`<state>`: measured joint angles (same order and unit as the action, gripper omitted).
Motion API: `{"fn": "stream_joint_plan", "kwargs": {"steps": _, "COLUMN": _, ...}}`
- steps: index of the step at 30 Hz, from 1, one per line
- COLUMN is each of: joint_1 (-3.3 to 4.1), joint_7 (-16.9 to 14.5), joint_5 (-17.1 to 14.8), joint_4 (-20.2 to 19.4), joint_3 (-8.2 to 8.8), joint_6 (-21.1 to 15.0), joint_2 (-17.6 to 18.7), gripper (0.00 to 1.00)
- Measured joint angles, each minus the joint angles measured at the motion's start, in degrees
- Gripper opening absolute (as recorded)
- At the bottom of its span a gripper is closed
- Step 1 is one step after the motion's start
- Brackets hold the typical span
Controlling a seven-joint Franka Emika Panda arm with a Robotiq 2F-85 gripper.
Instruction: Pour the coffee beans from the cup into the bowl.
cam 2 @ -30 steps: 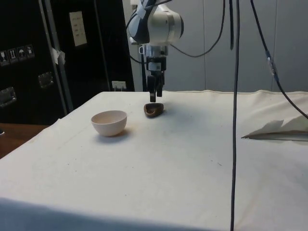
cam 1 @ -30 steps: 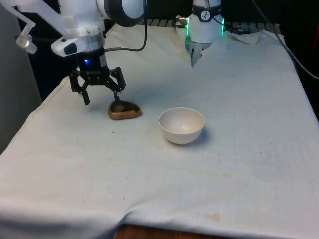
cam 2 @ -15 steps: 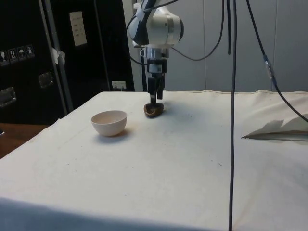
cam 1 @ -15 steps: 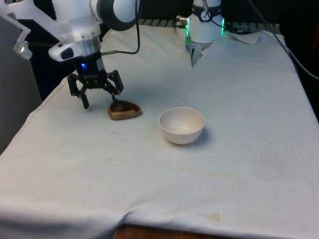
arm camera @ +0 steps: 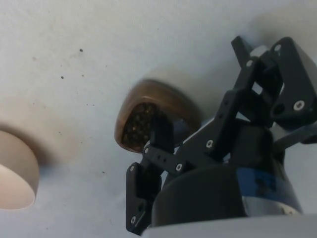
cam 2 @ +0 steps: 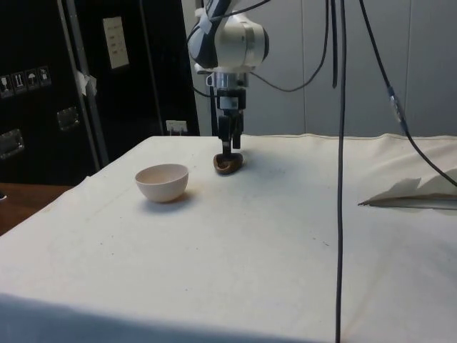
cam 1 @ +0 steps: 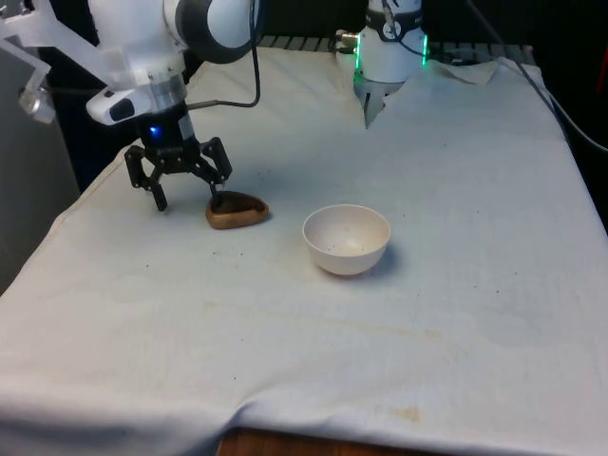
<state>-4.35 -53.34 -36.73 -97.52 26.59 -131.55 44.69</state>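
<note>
My gripper should next grab the cup by the side at its rim (cam 1: pixel 213 202) and keep the cup upright, because there are loose coffee beans inside.
A small brown wooden cup (cam 1: pixel 237 210) holding dark coffee beans (arm camera: pixel 138 125) sits on the white cloth, to the front view's left of a cream bowl (cam 1: pixel 347 238). My gripper (cam 1: pixel 188 198) is open and low at the cup's left side. One finger (cam 1: pixel 218 197) reaches down at the cup's rim over the beans, while the other (cam 1: pixel 161 198) hangs outside over bare cloth. From the side, the gripper (cam 2: pixel 227 146) stands straight above the cup (cam 2: pixel 228 163), with the bowl (cam 2: pixel 162 182) nearer the camera. In the wrist view the cup (arm camera: pixel 166 97) lies partly behind one finger (arm camera: pixel 161 132), and the bowl (arm camera: pixel 15 173) is empty.
The table's left edge (cam 1: pixel 66 214) in the front view runs close to the gripper. A crumpled fold of cloth (cam 2: pixel 414 193) lies at the side view's right. A black cable (cam 2: pixel 341 171) hangs down in front of the side camera.
The gripper has shifted a little towards the front view's left and come slightly lower, still open. Cup and bowl have not moved.
</note>
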Motion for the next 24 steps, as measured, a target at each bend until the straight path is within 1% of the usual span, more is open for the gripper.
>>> {"fn": "stream_joint_plan", "kwargs": {"steps": 1, "joint_1": 0.00, "joint_7": 0.1, "joint_5": 0.0, "joint_4": 0.6, "joint_3": 0.23, "joint_6": 0.6, "joint_2": 0.3, "gripper": 1.00}}
{"fn": "stream_joint_plan", "kwargs": {"steps": 8, "joint_1": 0.00, "joint_7": 0.1, "joint_5": 0.0, "joint_4": 1.7, "joint_3": 0.69, "joint_6": 2.1, "joint_2": 1.2, "gripper": 1.00}}
{"fn": "stream_joint_plan", "kwargs": {"steps": 19, "joint_1": 0.17, "joint_7": 0.0, "joint_5": 0.0, "joint_4": 1.7, "joint_3": 0.74, "joint_6": 2.2, "joint_2": 1.2, "gripper": 1.00}}
{"fn": "stream_joint_plan", "kwargs": {"steps": 24, "joint_1": 0.40, "joint_7": -0.1, "joint_5": 0.0, "joint_4": 1.6, "joint_3": 0.74, "joint_6": 2.2, "joint_2": 1.2, "gripper": 1.00}}
